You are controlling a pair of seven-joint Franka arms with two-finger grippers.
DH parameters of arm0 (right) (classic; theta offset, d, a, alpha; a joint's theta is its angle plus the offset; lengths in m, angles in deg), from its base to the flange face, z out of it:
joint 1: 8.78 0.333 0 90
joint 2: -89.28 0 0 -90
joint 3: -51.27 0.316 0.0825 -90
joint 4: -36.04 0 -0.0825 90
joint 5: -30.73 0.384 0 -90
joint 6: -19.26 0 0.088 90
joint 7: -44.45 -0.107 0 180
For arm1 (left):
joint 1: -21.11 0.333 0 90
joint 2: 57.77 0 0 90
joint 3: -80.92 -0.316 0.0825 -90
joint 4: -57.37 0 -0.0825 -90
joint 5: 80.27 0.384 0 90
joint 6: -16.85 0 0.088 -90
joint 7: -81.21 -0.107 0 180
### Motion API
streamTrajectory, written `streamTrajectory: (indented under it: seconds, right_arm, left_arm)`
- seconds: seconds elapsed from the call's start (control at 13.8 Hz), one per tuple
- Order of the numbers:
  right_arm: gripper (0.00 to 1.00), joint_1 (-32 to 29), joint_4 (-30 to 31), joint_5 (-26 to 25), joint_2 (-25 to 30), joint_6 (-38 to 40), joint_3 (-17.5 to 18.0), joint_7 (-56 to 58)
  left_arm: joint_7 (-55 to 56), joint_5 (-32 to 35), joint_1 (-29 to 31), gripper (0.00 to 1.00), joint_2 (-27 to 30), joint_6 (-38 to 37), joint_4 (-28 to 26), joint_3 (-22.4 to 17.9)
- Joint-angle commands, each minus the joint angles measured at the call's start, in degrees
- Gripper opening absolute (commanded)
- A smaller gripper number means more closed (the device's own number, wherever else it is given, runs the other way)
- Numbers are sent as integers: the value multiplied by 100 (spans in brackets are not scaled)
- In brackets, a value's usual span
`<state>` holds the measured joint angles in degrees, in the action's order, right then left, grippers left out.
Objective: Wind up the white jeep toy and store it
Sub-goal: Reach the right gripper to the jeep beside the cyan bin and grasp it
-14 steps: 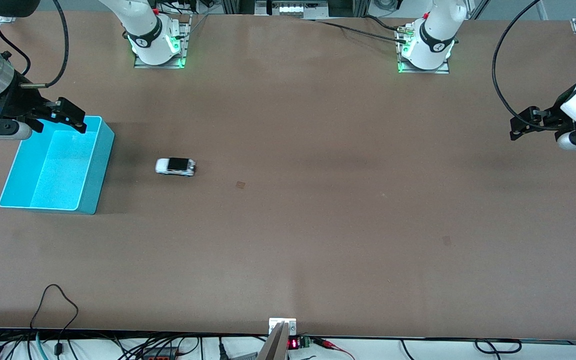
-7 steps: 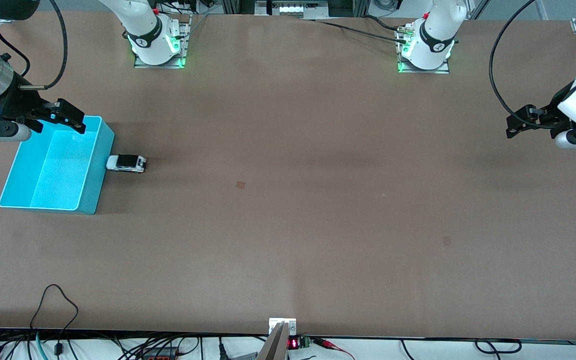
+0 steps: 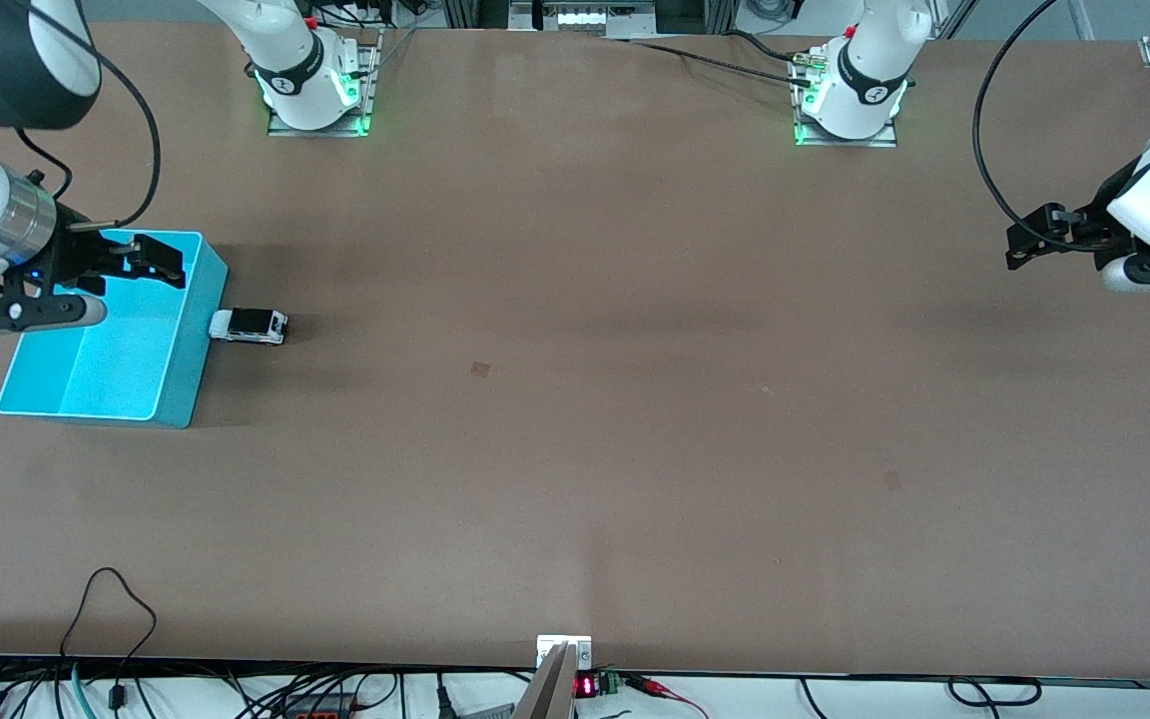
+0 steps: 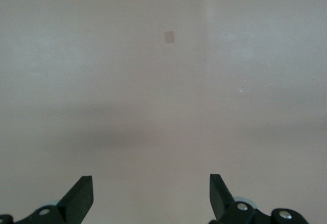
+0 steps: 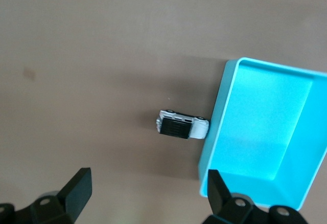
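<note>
My right gripper grabs the white jeep toy by the long sides of its body point(image 3: 248, 325) next, to put it away in the turquoise bin.
The white jeep toy point(image 3: 250, 326) stands on the table with one end against the outer wall of the turquoise bin point(image 3: 186, 374). It also shows in the right wrist view point(image 5: 182, 125), touching the bin point(image 5: 265, 132). My right gripper point(image 3: 154, 260) is open and empty, up in the air over the bin's farther part. My left gripper point(image 3: 1032, 238) is open and empty, up over the table at the left arm's end, and waits there.
The bin point(image 3: 86, 399) holds nothing. A small dark mark point(image 3: 479, 369) lies on the brown table near the middle. Cables and a small device point(image 3: 565, 659) sit along the table's near edge.
The jeep rolled across the table toward the bin and stopped against its wall. My right gripper came lower over the bin. My left gripper drifted slightly.
</note>
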<state>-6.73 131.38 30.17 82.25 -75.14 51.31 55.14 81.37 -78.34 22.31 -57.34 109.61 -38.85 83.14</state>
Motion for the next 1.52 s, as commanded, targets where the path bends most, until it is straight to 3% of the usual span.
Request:
streamTrajectory:
  seconds: [0.0,0.22,0.51,0.79,1.08,1.44]
  right_arm:
    - [100,-239,220,-49,62,10,58,1588]
    - [100,-319,1053,-40,298,-796,58,3101]
    - [100,-328,3049,-40,870,-2746,58,4692]
    - [100,-328,3613,-40,590,-3601,58,5889]
    - [100,-398,4316,-40,134,-5330,49,7040]
    - [100,-477,4747,-40,-386,-6519,49,7342]
  left_arm:
    - [63,-70,-6,100,72,-310,129,25]
    - [90,-62,-15,100,63,-311,138,25]
    - [90,-62,-15,100,54,-320,147,25]
    - [72,-62,-24,100,54,-320,147,25]
    - [72,-53,-24,100,54,-329,147,25]
    - [72,-44,-33,100,54,-329,147,25]
